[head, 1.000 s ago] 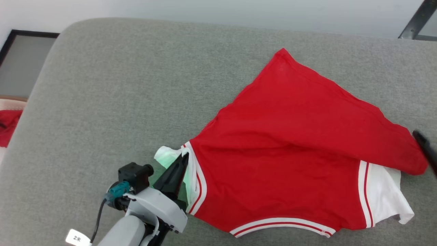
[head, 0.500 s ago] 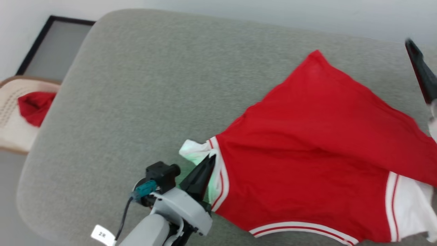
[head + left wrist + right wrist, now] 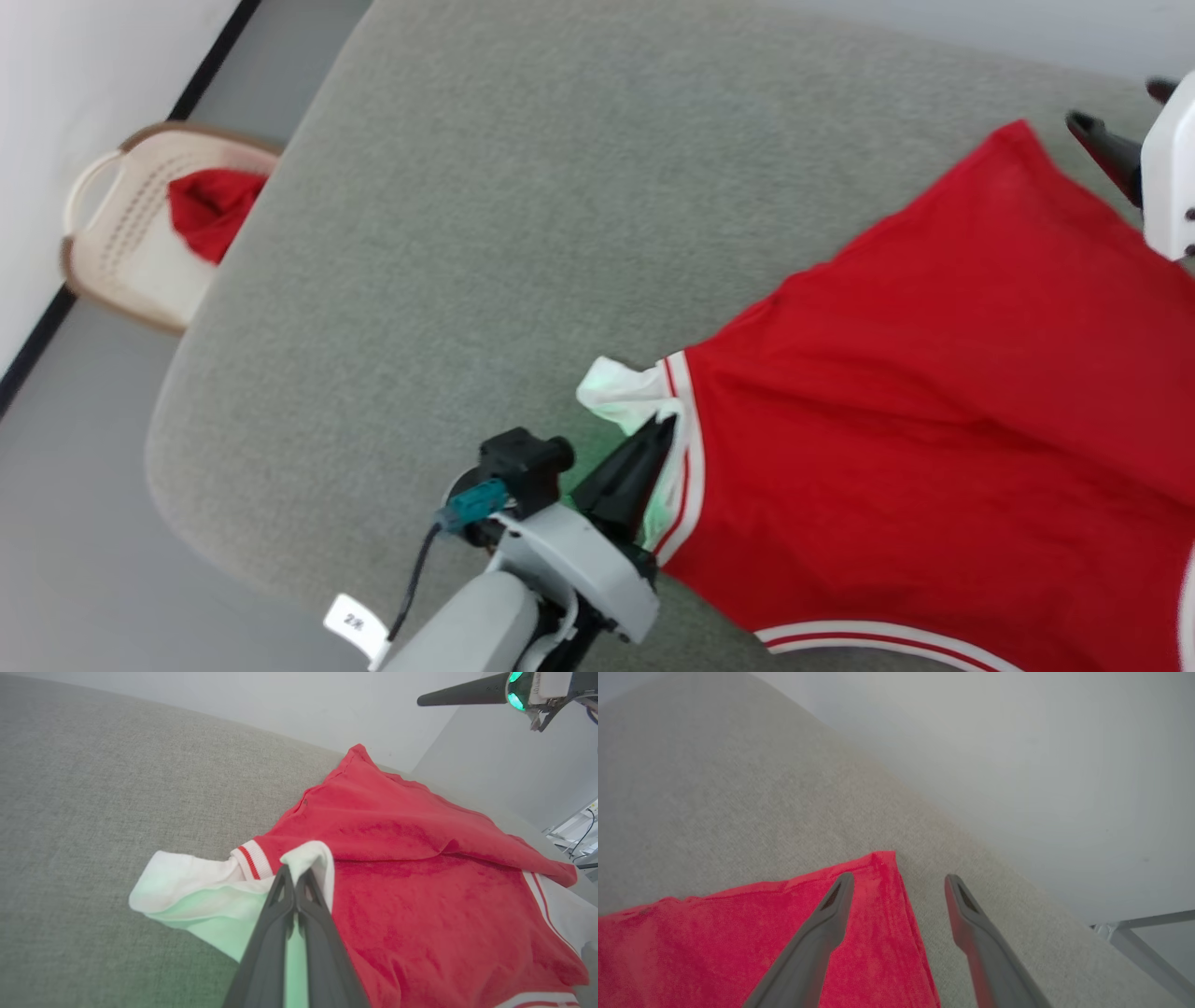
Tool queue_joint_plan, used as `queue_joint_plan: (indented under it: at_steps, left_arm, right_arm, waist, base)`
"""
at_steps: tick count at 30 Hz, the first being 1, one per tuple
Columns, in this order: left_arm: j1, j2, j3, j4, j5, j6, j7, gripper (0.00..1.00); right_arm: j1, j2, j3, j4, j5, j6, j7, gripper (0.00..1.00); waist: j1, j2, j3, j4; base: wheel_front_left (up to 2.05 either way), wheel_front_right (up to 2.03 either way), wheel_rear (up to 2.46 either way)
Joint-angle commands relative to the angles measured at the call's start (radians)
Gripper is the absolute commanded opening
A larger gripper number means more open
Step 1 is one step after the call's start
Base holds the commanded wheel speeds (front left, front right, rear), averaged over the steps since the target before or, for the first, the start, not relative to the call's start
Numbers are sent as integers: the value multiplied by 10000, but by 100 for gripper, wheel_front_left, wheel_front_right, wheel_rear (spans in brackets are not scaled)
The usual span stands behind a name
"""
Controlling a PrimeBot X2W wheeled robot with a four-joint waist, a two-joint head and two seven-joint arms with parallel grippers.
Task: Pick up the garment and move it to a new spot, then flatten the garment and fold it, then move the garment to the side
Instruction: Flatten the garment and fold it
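The robot needs to lift the red jersey [image 3: 941, 358] and spread it out flat next, so its right gripper should grab the jersey by its hem corner [image 3: 1019, 136].
The garment [image 3: 934, 392] is a red T-shirt with white striped-trim sleeves, lying spread but creased on the grey cushion [image 3: 523, 233], with one side folded over its middle. My left gripper [image 3: 661, 431] is shut on its white sleeve [image 3: 196, 891], and the cloth is bunched over the fingertips [image 3: 286, 884]. My right gripper [image 3: 900, 879] is open above the garment's far red corner [image 3: 885, 863], with one finger over the cloth and the other over bare cushion. Whether it touches the cloth I cannot tell. In the head view my right gripper [image 3: 1116, 107] is at the upper right.
A cream perforated basket [image 3: 112, 233] holding a plain red cloth [image 3: 210, 210] stands on the floor left of the cushion, by the wall. The cushion's rounded edge runs close to my left arm [image 3: 523, 607]. Bare cushion extends left of the garment.
The camera has turned left, shifting the whole picture right and bringing the basket into view. My right gripper has moved from the garment's right edge to its far corner. My left gripper still holds the sleeve.
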Motion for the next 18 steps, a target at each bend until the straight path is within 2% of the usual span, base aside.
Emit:
queue_joint_plan:
  at_steps: [1, 5, 13, 18]
  left_arm:
    - [-168, -138, -141, -53, -73, -34, -42, 0]
    - [-294, -292, -373, -106, -202, -36, -41, 0]
    - [-347, -503, -541, -180, -356, -38, -43, 0]
    - [-363, -570, -501, -343, -447, -39, -44, 0]
  right_arm:
    - [-485, 79, 319, 606, 256, -8, 827, 100]
    - [-1337, 390, 605, 1900, 538, -8, 2129, 100]
    - [-2221, 1104, 840, 4298, 280, -8, 4155, 100]
    - [-2548, 1465, 875, 5148, -173, -8, 4445, 100]
  waist:
    - [0, 0, 493, 561]
    - [0, 0, 766, 878]
    - [0, 0, 1089, 1192]
    - [0, 0, 1228, 1219]
  base:
    - [0, 0, 0]
    - [0, 0, 0]
    - [0, 0, 0]
    - [0, 0, 0]
